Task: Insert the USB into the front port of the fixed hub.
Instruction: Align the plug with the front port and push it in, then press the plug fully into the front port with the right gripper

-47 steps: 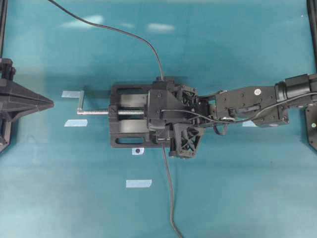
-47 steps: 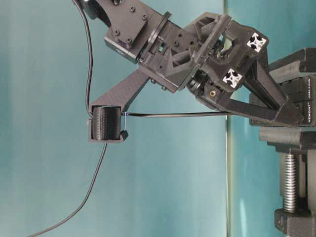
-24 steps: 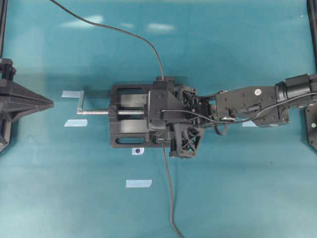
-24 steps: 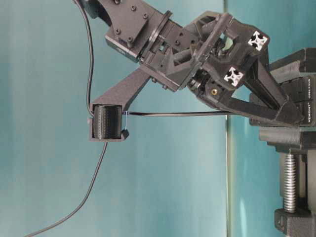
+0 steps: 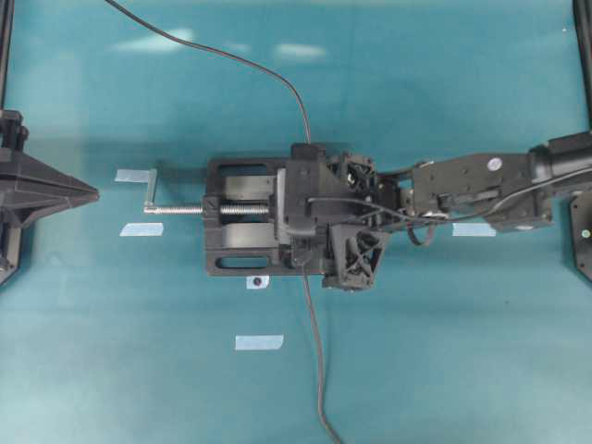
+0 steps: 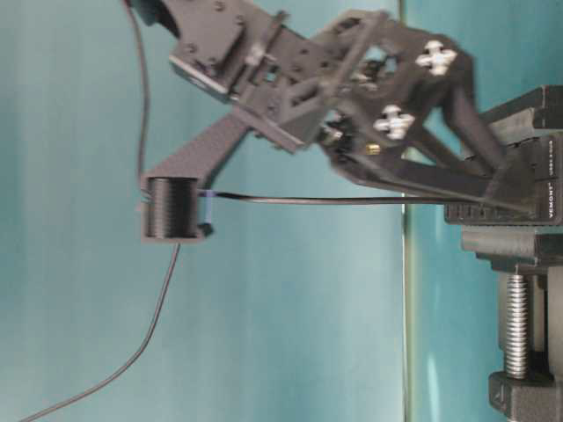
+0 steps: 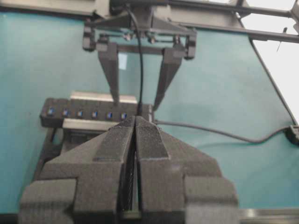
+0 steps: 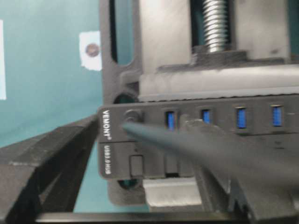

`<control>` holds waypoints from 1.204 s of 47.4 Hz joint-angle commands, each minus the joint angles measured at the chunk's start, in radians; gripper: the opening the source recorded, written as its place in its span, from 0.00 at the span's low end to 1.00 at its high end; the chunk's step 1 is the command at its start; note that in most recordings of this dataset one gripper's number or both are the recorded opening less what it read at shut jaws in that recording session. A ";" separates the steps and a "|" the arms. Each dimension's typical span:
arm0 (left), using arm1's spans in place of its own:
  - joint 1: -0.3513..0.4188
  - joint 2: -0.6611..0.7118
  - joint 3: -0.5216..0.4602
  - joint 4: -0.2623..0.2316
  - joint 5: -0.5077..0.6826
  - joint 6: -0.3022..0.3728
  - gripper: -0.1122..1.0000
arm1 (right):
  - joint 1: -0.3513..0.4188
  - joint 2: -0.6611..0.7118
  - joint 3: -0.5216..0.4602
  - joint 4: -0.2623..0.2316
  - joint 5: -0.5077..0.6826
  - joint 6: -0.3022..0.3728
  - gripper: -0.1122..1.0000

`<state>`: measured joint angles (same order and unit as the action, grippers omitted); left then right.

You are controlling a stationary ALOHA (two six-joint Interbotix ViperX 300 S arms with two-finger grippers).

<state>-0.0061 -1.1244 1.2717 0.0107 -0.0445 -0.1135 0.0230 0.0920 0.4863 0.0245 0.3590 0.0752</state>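
My right gripper will next take hold of the small black plug's cable-end housing, where the plug already sits in the end port of the hub.
The fixed hub is a black bar with blue ports, clamped in a vise. The small black plug of the USB sits in the end port beside the VEMONT label. Its thin cable rises straight up from the port. My right gripper hangs over that end of the hub, open, with a finger on each side of the cable and clear of it. My left gripper is shut on nothing and stays far to the left.
The black bench vise with its silver screw holds the hub mid-table. One dark cable runs toward the front edge and another runs off at the top left. Strips of pale tape lie on the teal mat.
My right gripper has gone from shut on the USB plug to open, leaving the plug in the port. The wrist has shifted slightly and is blurred in the table-level view. The left arm is still.
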 commanded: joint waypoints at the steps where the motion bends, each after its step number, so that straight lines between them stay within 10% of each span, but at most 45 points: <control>1: 0.002 0.005 -0.011 0.003 -0.011 -0.002 0.10 | 0.003 -0.049 -0.009 0.000 -0.002 0.008 0.80; 25: 0.002 0.005 -0.006 0.003 -0.011 -0.002 0.10 | 0.002 -0.060 -0.009 0.000 -0.006 0.006 0.75; 57: 0.003 0.006 -0.009 0.003 -0.011 -0.002 0.10 | -0.011 -0.046 -0.012 0.000 -0.011 0.008 0.22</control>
<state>-0.0061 -1.1259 1.2763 0.0107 -0.0460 -0.1135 0.0153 0.0660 0.4893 0.0276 0.3559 0.0752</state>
